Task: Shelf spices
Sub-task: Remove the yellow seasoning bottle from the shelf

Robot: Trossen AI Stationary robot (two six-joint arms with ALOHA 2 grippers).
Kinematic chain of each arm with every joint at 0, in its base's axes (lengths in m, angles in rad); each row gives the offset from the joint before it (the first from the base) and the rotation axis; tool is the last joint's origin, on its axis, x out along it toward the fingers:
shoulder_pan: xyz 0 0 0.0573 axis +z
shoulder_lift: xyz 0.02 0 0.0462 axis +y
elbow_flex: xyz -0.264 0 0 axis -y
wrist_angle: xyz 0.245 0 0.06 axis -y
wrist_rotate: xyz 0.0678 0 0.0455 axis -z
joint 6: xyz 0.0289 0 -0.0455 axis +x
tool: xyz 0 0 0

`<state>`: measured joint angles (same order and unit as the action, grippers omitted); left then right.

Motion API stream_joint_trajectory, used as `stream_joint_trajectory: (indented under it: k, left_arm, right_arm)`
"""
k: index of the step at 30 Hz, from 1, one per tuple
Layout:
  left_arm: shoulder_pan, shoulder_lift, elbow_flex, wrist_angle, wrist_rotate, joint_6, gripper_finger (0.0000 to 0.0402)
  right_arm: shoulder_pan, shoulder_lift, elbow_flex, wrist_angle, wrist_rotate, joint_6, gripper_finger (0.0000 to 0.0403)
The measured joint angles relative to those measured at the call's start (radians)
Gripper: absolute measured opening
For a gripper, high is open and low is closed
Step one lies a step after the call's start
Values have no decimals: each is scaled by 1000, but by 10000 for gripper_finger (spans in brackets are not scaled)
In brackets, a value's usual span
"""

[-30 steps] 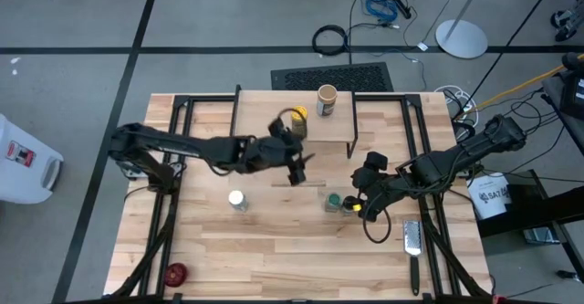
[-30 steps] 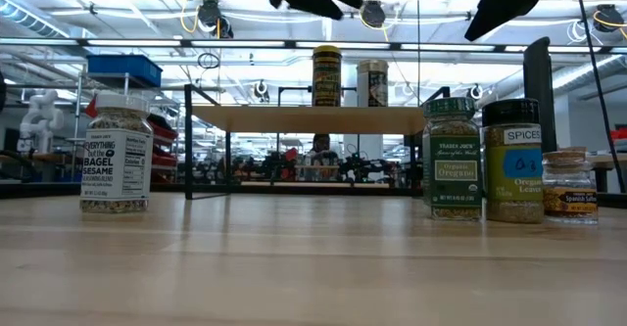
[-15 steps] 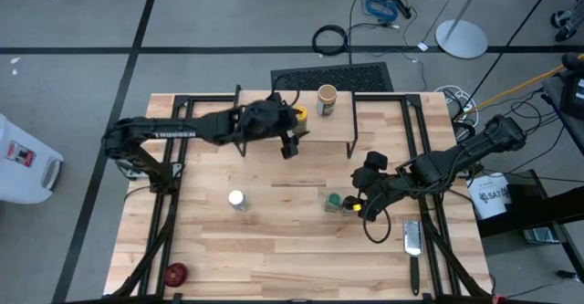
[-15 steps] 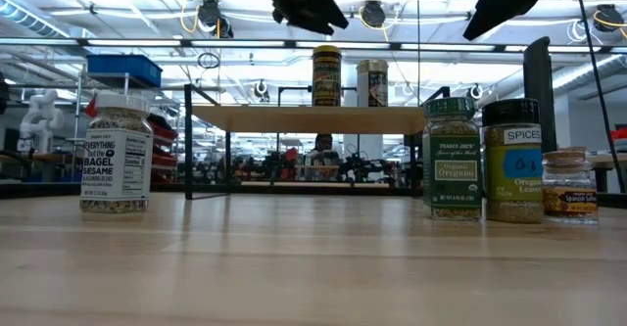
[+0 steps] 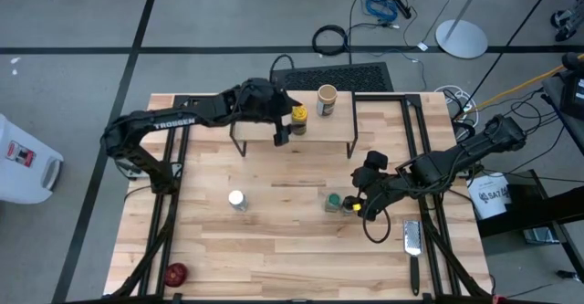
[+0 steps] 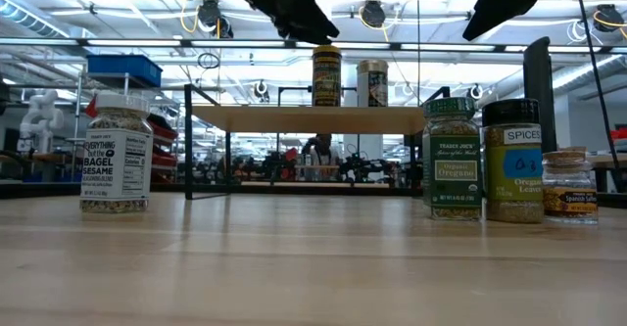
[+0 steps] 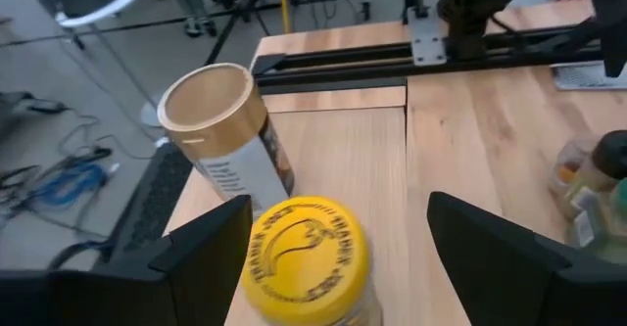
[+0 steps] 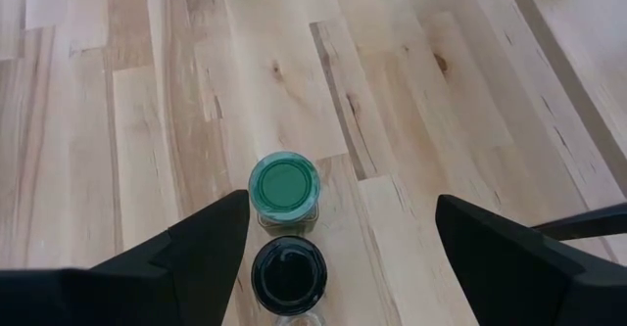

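I must lower my left gripper: closing above the jar's yellow lid would miss.
The shelf (image 5: 330,132) stands at the table's far middle, and on its plank stand a yellow jar (image 5: 298,118) and a tan jar (image 5: 327,100). My left gripper (image 5: 279,134) hovers open over the shelf's left part. The yellow lid (image 7: 309,257) lies just ahead and below, between its fingers, untouched. A white-capped jar (image 5: 237,200) stands on the table left of centre. To its right are a green-lidded jar (image 8: 284,184), a dark-lidded jar (image 8: 289,272) and a small orange-labelled jar (image 6: 570,184). My right gripper (image 5: 363,204) hangs open above these, touching none.
A metal grater with a black handle (image 5: 412,242) lies at the near right. A small red round object (image 5: 175,273) sits at the near left corner. Black frame rails (image 5: 173,185) run along both sides of the table. The near middle of the tabletop (image 5: 283,249) is bare wood.
My left gripper has swung from over the table's middle toward the far edge and somewhat left, turning as it went. It now hangs over the shelf's left part beside the yellow jar. The jars have stayed in place.
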<state>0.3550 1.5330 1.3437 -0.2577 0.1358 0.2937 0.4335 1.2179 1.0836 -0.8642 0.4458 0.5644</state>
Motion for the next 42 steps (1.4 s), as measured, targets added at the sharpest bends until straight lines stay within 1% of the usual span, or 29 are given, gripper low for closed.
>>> stream_joint_trajectory:
  k: [3,7,11,25,34,42]
  left_arm:
    - [31,0,0,1,62,-20,318]
    - [59,0,0,-12,87,-19,318]
    - [81,0,0,-19,167,-26,318]
    - [97,32,0,-17,178,-17,318]
    - [97,32,0,-21,181,-17,318]
    - [97,69,-1,-23,188,-18,318]
  right_arm:
    - [0,0,0,0,0,0,315]
    - [0,0,0,0,0,0,315]
    - [0,0,0,0,0,0,315]
    - [0,0,0,0,0,0,315]
    - [0,0,0,1,0,-4,315]
    - [0,0,0,6,0,-4,315]
